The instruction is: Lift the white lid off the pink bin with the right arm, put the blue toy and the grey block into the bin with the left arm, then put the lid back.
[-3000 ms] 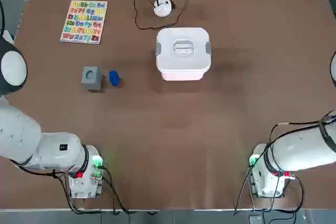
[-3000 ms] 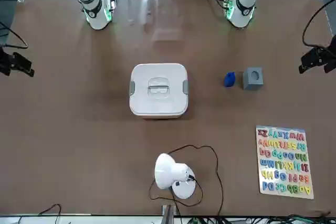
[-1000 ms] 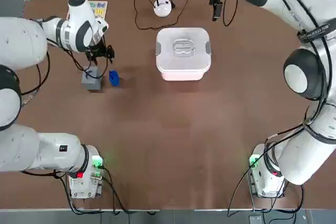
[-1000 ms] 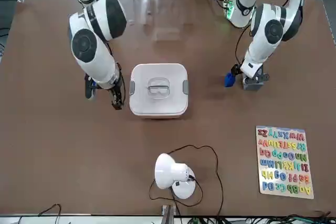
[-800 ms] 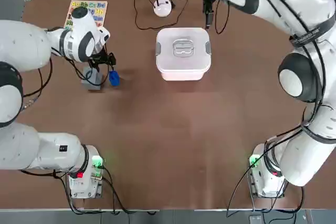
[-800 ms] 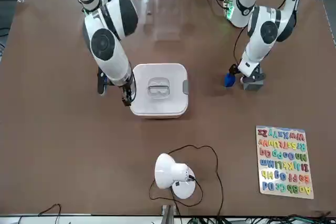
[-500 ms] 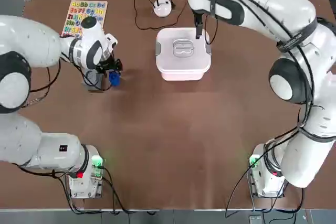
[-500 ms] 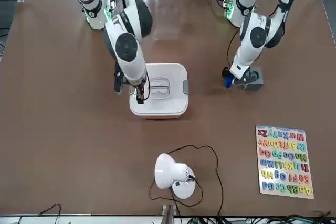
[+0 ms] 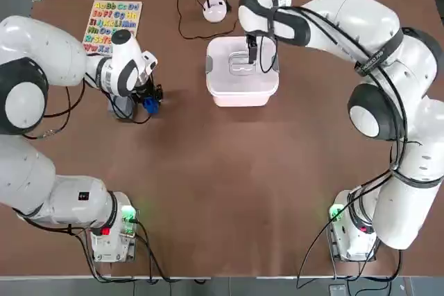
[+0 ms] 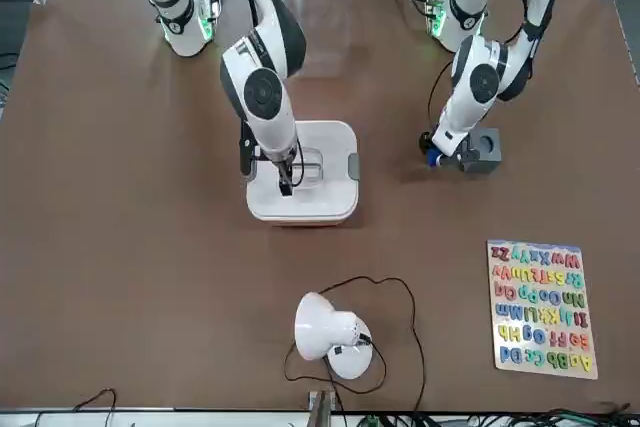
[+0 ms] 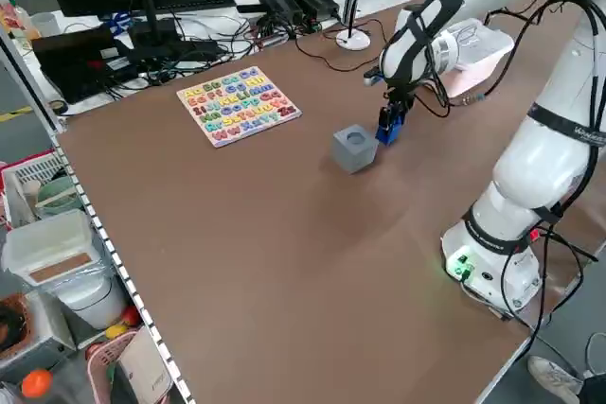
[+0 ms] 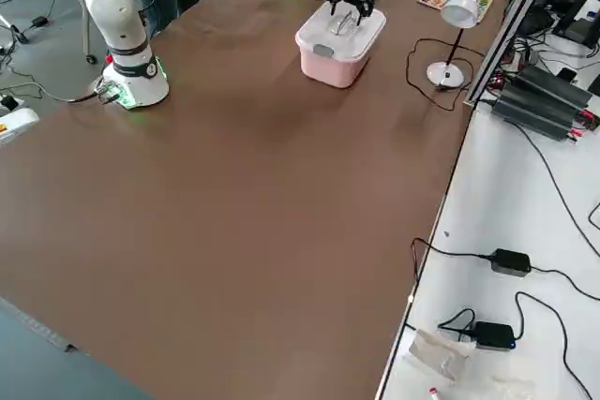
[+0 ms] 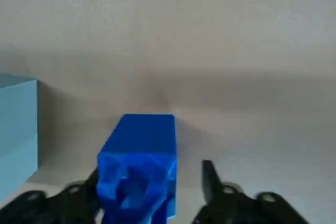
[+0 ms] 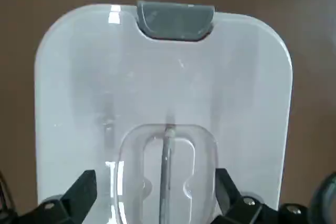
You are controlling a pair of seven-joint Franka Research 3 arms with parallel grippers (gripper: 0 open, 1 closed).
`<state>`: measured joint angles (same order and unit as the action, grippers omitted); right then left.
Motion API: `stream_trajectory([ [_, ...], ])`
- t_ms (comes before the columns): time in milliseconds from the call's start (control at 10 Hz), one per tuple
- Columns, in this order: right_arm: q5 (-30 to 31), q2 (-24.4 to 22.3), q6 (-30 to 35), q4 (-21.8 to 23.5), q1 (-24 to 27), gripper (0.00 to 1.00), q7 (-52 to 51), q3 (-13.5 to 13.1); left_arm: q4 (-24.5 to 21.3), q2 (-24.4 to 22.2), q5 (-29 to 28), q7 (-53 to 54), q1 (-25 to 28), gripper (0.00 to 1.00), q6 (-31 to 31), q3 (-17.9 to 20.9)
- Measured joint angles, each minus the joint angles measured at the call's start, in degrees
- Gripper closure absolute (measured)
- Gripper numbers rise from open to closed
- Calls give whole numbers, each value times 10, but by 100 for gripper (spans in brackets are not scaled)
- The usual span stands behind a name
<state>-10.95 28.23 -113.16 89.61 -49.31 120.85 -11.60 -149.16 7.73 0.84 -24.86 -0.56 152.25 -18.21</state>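
The white lid spreads wider than my right gripper's open fingers, so that gripper will next grab the thin upright handle [image 10: 305,164] [image 14: 166,174] of the lid.
The white lid [image 9: 239,67] sits on the pink bin [image 9: 243,99] at the table's far middle. My right gripper [image 9: 255,50] hangs open just above the lid's recessed handle [image 14: 167,150], one finger on each side of it. The blue toy [image 9: 148,103] rests on the table to the left, with the grey block [image 9: 121,106] right beside it. My left gripper [image 13: 151,171] is down around the blue toy [image 13: 139,166]. One finger [image 13: 79,195] is at the toy's side and the other finger [image 13: 211,179] stands a small gap away.
An alphabet puzzle board [image 9: 111,28] lies at the far left. A white desk lamp [image 9: 215,9] and its black cable sit just behind the bin. Both arms reach across from the near edge.
My left gripper has sunk over the blue toy and its fingers have narrowed around it. My right gripper has swung in from the right to above the lid's handle.
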Motion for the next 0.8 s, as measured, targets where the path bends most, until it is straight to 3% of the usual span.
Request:
stream_trajectory([
  [100,-1,2,-10,7,-8,2,1,0,0,0,-2,1,0,44,0,0],
  [400,-6,2,-14,8,-10,12,5,-2,2,-1,-4,1,0,49,-1,0],
  [500,-13,2,-14,8,-10,30,8,-3,5,-3,-4,1,1,49,-9,0],
  [700,-17,2,-22,9,-10,46,12,-3,35,-28,-4,1,2,49,-80,0],
  [800,-19,2,-27,9,-11,62,13,-3,62,-45,-4,-1,3,49,-134,0],
])
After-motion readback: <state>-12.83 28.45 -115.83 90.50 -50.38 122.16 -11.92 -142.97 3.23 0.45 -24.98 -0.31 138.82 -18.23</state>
